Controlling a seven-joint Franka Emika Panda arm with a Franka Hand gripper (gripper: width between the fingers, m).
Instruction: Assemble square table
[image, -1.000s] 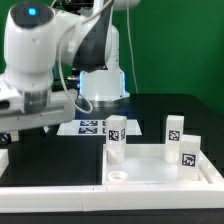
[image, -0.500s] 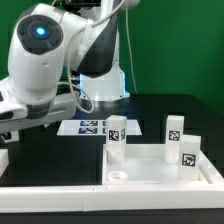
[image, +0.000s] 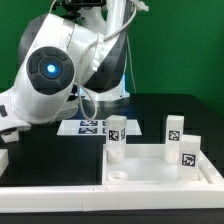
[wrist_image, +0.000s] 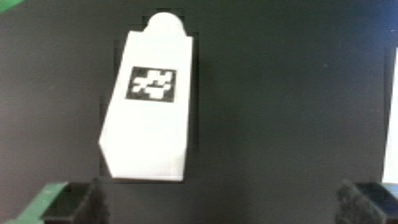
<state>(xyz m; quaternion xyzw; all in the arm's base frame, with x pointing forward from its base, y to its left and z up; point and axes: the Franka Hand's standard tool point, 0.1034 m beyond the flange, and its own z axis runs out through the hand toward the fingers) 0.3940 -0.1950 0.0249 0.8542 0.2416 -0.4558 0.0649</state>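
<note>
I will next fit this last leg into the slab's open corner, so I will grab the white table leg by its tagged square body (wrist_image: 151, 92) with my gripper.
A white table leg (wrist_image: 151, 105) with a black-and-white tag lies flat on the black table, just ahead of my gripper (wrist_image: 222, 205). The gripper is open and holds nothing. Its two fingers (wrist_image: 75, 202) stand wide apart, and the leg's blunt end sits closer to one finger. In the exterior view the white square slab (image: 150, 170) lies hollow face up at the right. Three tagged legs (image: 116, 136) (image: 174, 130) (image: 187, 150) stand upright at its corners. The arm (image: 55, 75) leans low over the exterior view's left, and its gripper is cut off by that edge.
The marker board (image: 90, 126) lies behind the slab near the robot base. A long white bar (image: 60, 190) runs along the front of the table. A small white piece (image: 3, 158) shows at the exterior view's left edge under the arm.
The arm has swung down and forward, and its blue-lit joint now sits much lower. The slab and its three standing legs have not moved.
</note>
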